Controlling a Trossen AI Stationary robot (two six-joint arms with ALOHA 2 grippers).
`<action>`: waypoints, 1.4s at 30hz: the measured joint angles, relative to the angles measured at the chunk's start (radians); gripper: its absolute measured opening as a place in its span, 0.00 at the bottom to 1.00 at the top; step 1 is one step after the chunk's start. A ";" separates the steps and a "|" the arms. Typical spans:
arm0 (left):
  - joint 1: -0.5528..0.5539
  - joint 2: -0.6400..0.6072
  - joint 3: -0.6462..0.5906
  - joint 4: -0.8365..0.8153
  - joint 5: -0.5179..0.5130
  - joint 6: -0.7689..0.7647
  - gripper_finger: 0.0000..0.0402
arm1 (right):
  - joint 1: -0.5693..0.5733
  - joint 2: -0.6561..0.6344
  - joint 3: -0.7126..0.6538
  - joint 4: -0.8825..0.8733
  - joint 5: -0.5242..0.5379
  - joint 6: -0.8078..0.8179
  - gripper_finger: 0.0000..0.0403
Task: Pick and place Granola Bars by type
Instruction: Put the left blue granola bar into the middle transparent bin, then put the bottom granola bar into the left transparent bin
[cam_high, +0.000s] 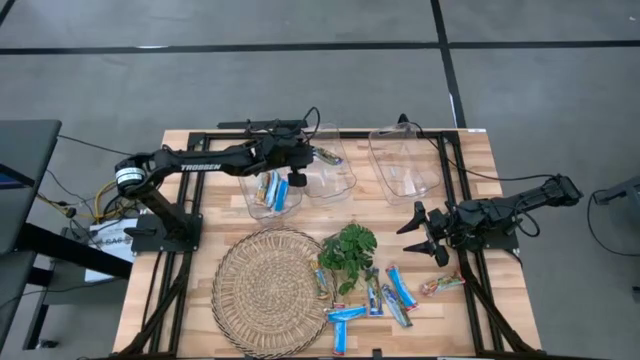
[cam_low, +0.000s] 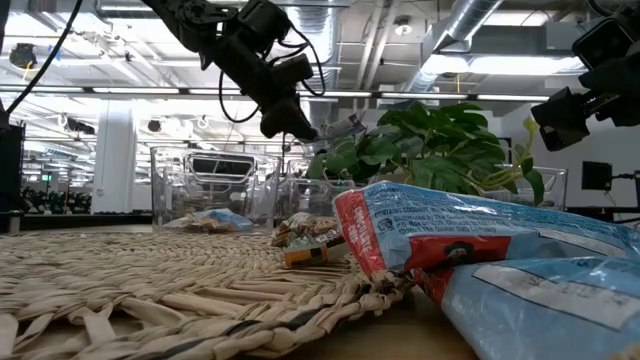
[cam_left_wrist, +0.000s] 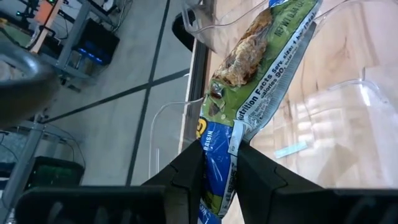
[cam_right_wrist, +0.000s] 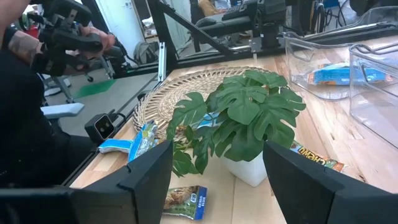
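I should let go of the green and blue bar (cam_left_wrist: 258, 68) with my left gripper now, because the bar reaches over the middle clear bin (cam_left_wrist: 329, 134), inside the bin's rim.
My left gripper (cam_high: 308, 160) hangs over the middle clear bin (cam_high: 340, 182), shut on a granola bar (cam_left_wrist: 249, 81) with a green and blue wrapper. The low view shows that gripper (cam_low: 290, 118) raised, the bar (cam_low: 340, 128) sticking out sideways. Blue-wrapped bars (cam_high: 272, 190) lie in the left clear bin. Several more bars (cam_high: 385, 295) lie flat on the table in front of the plant, mostly blue, and one tan bar (cam_high: 441, 285) lies to their right. My right gripper (cam_high: 420, 232) is open and holds nothing, right of the plant, which it faces in its wrist view (cam_right_wrist: 217, 152). My left gripper pinches the green and blue bar at one end of its wrapper (cam_left_wrist: 219, 163) between its two fingers (cam_left_wrist: 186, 177). The rest of the bar reaches out past the fingertips, lifted clear of the table, above the clear bin.
A potted green plant (cam_high: 348, 248) stands mid-table beside a round woven mat (cam_high: 268, 290). A third clear bin (cam_high: 405, 160) stands at the far right. Black frame rails run along the table's edges. A person (cam_right_wrist: 25, 74) is beyond the table in the right wrist view.
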 joint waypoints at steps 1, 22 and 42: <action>0.000 0.000 0.000 0.000 0.000 0.000 0.18 | 0.000 0.000 0.000 0.000 0.000 0.000 0.61; -0.003 0.000 0.000 -0.001 0.000 -0.038 0.48 | 0.000 0.000 0.000 0.000 0.000 0.000 0.61; -0.059 -0.001 0.000 -0.004 -0.089 -0.037 0.47 | 0.000 0.000 0.000 0.000 0.000 0.000 0.61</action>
